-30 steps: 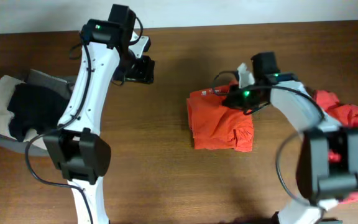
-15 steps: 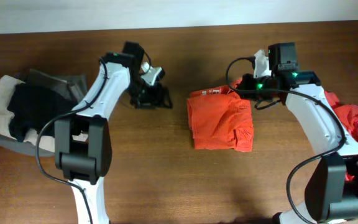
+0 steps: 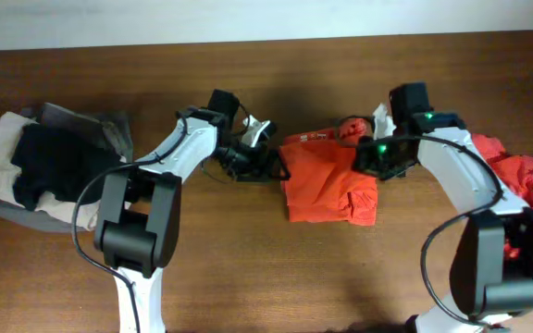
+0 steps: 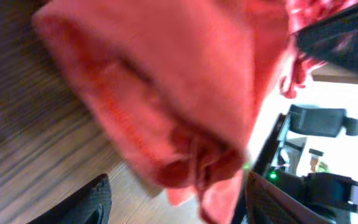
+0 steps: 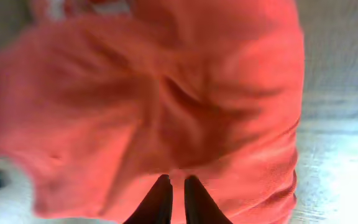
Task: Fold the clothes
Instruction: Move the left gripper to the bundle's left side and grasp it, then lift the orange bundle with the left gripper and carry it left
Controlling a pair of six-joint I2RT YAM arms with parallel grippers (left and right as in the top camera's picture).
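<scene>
My left gripper grabs the folded garment's edge facing the pile next, layers together, to lay the garment on top still folded.
An orange-red folded garment (image 3: 327, 185) lies mid-table, with a small bunch of cloth raised at its back edge (image 3: 350, 128). My left gripper (image 3: 271, 165) is at its left edge. In the left wrist view the left gripper (image 4: 179, 211) is open, its fingers (image 4: 92, 202) wide apart, with the blurred orange cloth (image 4: 166, 93) close in front. My right gripper (image 3: 370, 159) is over the garment's right back part. In the right wrist view the right gripper (image 5: 178, 190) is shut, tips against the orange cloth (image 5: 166, 93). More red clothes (image 3: 526, 176) lie at the right.
A pile of beige, black and grey clothes (image 3: 35, 166) sits at the table's left end. The wooden table (image 3: 248, 268) shows bare in front of the garment. A white wall strip runs along the back edge.
My left gripper has swung right from the back left to the garment's left edge. My right gripper lifted toward the back, then came down onto the garment's right part.
</scene>
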